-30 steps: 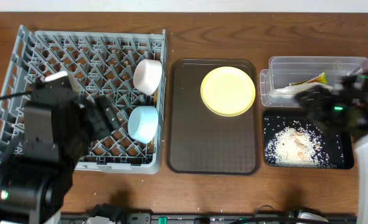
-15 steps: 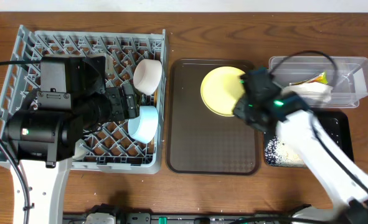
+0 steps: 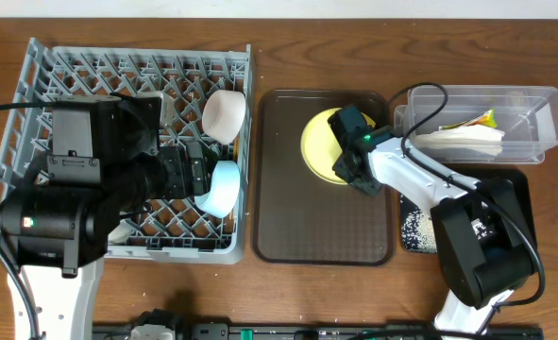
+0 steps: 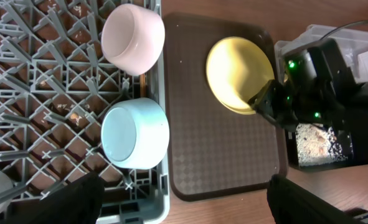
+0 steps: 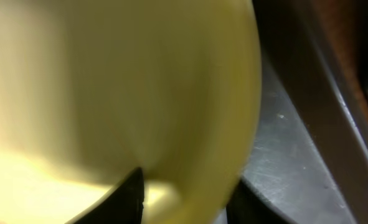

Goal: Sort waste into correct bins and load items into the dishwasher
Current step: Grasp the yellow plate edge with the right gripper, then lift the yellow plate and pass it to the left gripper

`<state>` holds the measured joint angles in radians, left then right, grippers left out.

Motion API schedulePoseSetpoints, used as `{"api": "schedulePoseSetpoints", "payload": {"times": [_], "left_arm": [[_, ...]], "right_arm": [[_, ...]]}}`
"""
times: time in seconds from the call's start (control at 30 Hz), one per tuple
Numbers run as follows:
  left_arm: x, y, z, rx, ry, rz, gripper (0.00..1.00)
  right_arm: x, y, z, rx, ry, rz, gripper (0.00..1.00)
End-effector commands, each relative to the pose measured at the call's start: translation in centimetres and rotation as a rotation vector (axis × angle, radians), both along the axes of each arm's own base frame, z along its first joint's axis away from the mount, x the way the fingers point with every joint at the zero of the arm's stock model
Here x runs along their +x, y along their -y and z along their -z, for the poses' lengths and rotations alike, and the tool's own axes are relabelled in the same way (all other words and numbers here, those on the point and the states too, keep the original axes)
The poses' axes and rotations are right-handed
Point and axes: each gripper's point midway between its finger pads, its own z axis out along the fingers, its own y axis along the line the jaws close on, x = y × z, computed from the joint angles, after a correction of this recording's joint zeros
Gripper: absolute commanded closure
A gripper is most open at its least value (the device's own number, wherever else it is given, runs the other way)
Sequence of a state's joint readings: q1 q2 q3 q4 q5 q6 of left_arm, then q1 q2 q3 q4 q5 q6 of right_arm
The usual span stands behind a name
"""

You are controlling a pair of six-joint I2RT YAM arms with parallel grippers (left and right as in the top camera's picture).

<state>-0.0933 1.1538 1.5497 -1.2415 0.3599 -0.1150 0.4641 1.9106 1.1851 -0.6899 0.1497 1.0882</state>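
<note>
My left gripper needs to move toward the yellow plate before it closes. It is over the rack [image 3: 90,71] and the plate is beyond its open fingers, so it would miss the plate if it closed now.
The yellow plate [image 3: 318,142] lies on the dark brown tray [image 3: 297,217]; it also shows in the left wrist view [image 4: 236,68] and fills the right wrist view [image 5: 109,93]. My right gripper [image 3: 343,162] is at the plate's right rim, one finger on top and one under it [image 5: 184,199], not yet shut on it. My left gripper [image 3: 195,175] is open and empty over the grey dish rack [image 3: 90,71], well above the light blue bowl [image 4: 134,137]. The white bowl [image 4: 132,37] sits in the rack behind the blue one. I cannot make out the chopsticks.
The clear tub [image 3: 533,94] at the far right holds the white napkin [image 3: 467,142] and the green-yellow wrapper [image 3: 481,120]. The black tray [image 3: 519,184] in front of it holds rice scraps [image 4: 317,140]; my right arm crosses over it.
My right arm swung left from the bins to the plate's rim. My left arm shifted right over the rack toward the blue bowl.
</note>
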Motion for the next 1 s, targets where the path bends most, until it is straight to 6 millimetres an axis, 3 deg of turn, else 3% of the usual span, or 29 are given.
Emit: {"api": "schedulePoseSetpoints", "payload": {"times": [0.0, 0.13, 0.23, 0.4, 0.53, 0.73, 0.97], "left_arm": [[0.1, -0.3, 0.3, 0.021, -0.008, 0.001, 0.13], [0.2, -0.3, 0.5, 0.022, -0.019, 0.001, 0.13], [0.4, -0.3, 0.7, 0.022, -0.027, 0.001, 0.13], [0.6, 1.1, 0.7, -0.049, -0.042, 0.052, 0.13], [0.9, 2.9, 0.1, -0.139, -0.041, 0.117, 0.12], [1.7, 4.0, 0.1, -0.193, -0.047, 0.156, 0.13], [2.0, 6.3, -0.9, -0.317, -0.037, 0.273, 0.12]], "right_arm": [[0.1, 0.6, 0.6, -0.015, -0.02, 0.023, 0.82], [-0.2, 0.8, -0.2, -0.017, -0.02, 0.017, 0.99], [0.3, 1.0, -1.9, -0.004, 0.01, -0.024, 0.99], [1.5, 1.6, -6.6, 0.062, 0.111, -0.143, 0.99], [2.5, -0.2, -12.9, 0.226, 0.29, -0.464, 0.99], [0.0, -2.7, -21.0, 0.403, 0.511, -0.767, 0.99], [-3.3, -4.7, -26.4, 0.519, 0.663, -0.947, 0.99]]}}
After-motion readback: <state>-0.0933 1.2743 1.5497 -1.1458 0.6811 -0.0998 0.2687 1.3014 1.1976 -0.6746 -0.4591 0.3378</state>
